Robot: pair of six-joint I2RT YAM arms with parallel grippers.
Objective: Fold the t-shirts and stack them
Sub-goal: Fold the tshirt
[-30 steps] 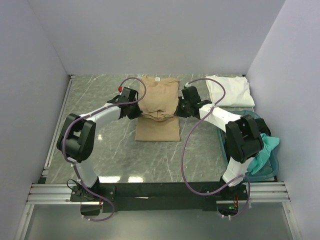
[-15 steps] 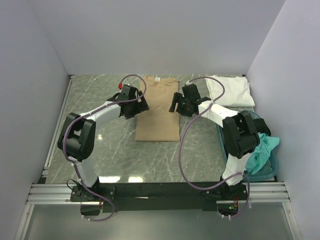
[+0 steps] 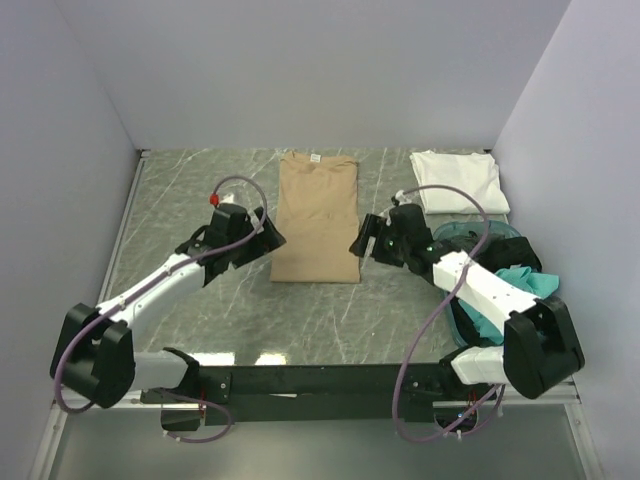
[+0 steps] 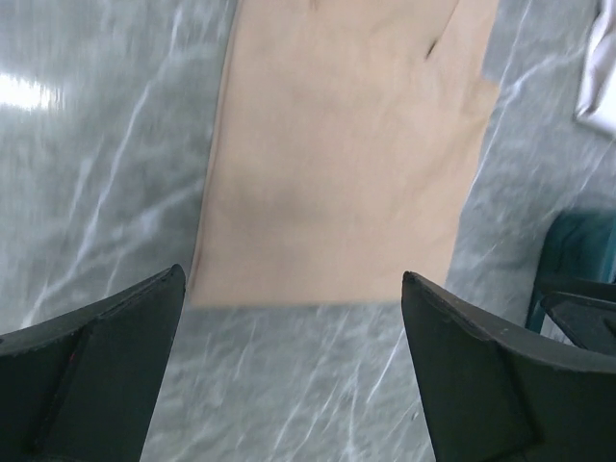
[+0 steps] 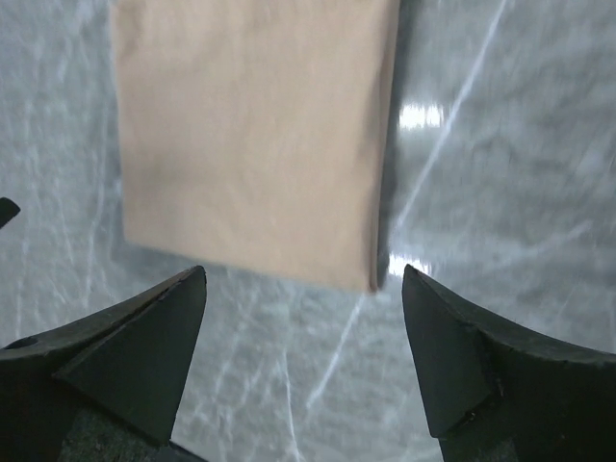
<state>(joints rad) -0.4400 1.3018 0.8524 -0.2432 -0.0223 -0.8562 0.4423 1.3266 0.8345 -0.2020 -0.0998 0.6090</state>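
Observation:
I need to grab the tan t-shirt [image 3: 317, 215] by its near hem corner [image 3: 276, 277] with my left gripper next. Then the hem can fold over toward the collar.
The tan t-shirt [image 3: 317, 215] lies flat on the marble table, folded into a long narrow rectangle with its collar at the far end. My left gripper [image 3: 264, 240] hovers just off its near left edge, open and empty. In the left wrist view the tan t-shirt [image 4: 337, 144] fills the space ahead of the left gripper [image 4: 292, 274]. My right gripper [image 3: 362, 243] stands open and empty beside the shirt's near right edge. The right wrist view shows the tan t-shirt's [image 5: 250, 135] near corner ahead of the right gripper [image 5: 304, 271]. A folded white t-shirt [image 3: 458, 180] lies at the back right.
A teal plastic basket [image 3: 480, 226] stands at the right edge, under my right arm, holding a crumpled teal t-shirt [image 3: 525, 285] and dark cloth [image 3: 527, 258]. Grey walls close in the table on three sides. The basket's corner [image 4: 577, 250] shows in the left wrist view.
Both grippers were shut on the bunched middle of the tan t-shirt; they have opened, let it go and drawn back toward me. The shirt now lies flat.

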